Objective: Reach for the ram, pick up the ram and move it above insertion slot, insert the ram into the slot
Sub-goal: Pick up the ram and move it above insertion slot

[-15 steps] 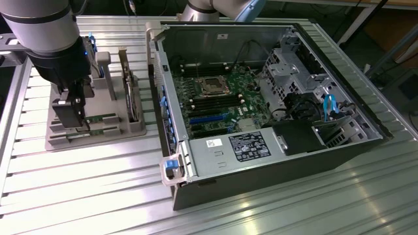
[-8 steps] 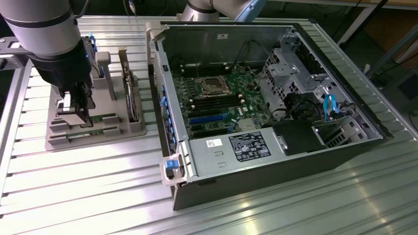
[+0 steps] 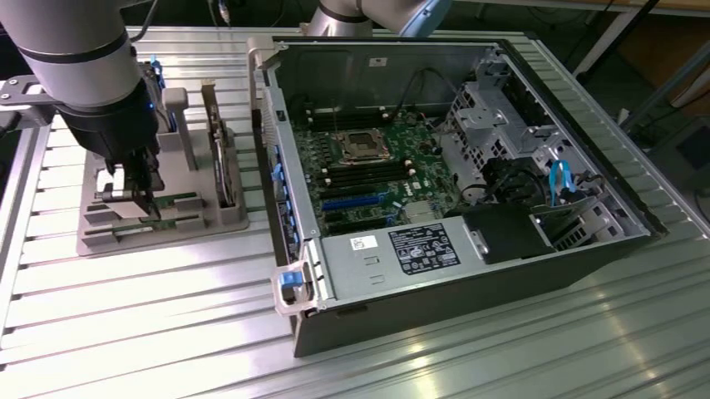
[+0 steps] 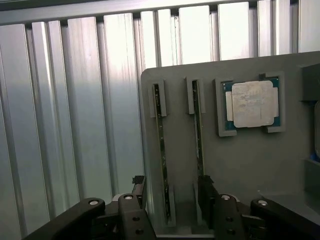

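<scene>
The holder's grey posts wrap both ends of the ram. My gripper needs to grab the ram next by its middle part between the posts.
Two green ram sticks stand on edge in a grey holder (image 4: 240, 160). One ram (image 4: 161, 135) runs down between my two black fingers (image 4: 139, 186). The other stick (image 4: 199, 130) ends just at the opposite finger. My gripper (image 4: 172, 189) is open, with a gap showing on both sides of the first ram, and it holds nothing. In the exterior view the gripper (image 3: 142, 204) hangs low over the holder (image 3: 166, 241) on the exterior view's left. The black memory slots (image 3: 361, 172) lie on the motherboard inside the open computer case (image 3: 444, 274), well off toward that view's right.
A processor chip (image 4: 252, 104) sits in a recess of the holder beside the sticks. An upright card with a metal bracket (image 3: 225, 166) stands on the holder's case side. The case's raised side wall (image 3: 272, 141) lies between the holder and the motherboard. The table is ribbed aluminium (image 3: 133, 316).
</scene>
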